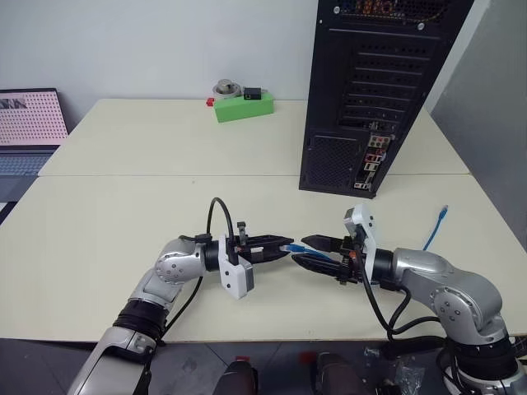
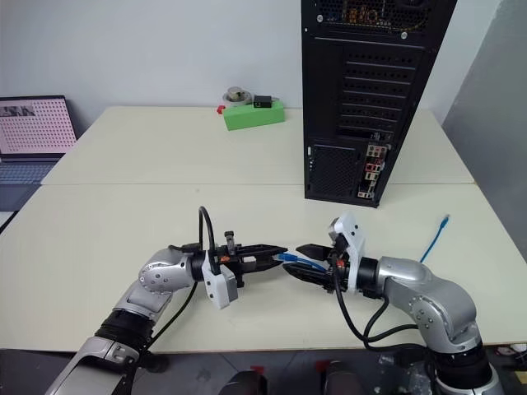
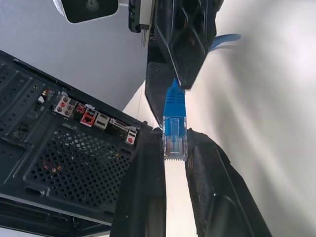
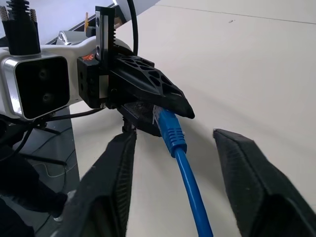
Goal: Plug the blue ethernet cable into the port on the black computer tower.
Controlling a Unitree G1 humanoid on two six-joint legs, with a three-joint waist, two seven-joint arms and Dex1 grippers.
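My left gripper's fingers cover the plug's end, so my right gripper should next grab the cable's bare part just behind its plug [image 1: 313, 251].
The blue ethernet cable's clear-blue plug [image 3: 175, 129] is pinched between the fingers of my left gripper [image 1: 280, 244], which is shut on it and points right, a little above the table. My right gripper [image 1: 306, 249] faces it, open. Its two fingers [image 4: 113, 168] stand on either side of the cable [image 4: 190, 182] just behind the plug, without touching it. The cable's other end [image 1: 436, 224] lies on the table at the right. The black computer tower [image 1: 362, 90] stands upright at the back right, its rear port cluster [image 1: 375, 156] facing me, beyond both grippers.
A green box [image 1: 244, 107] with small parts on it sits at the back of the cream table [image 1: 123, 206]. An open laptop [image 1: 29, 132] stands off the table's left edge. A grey wall [image 1: 494, 107] rises right of the tower.
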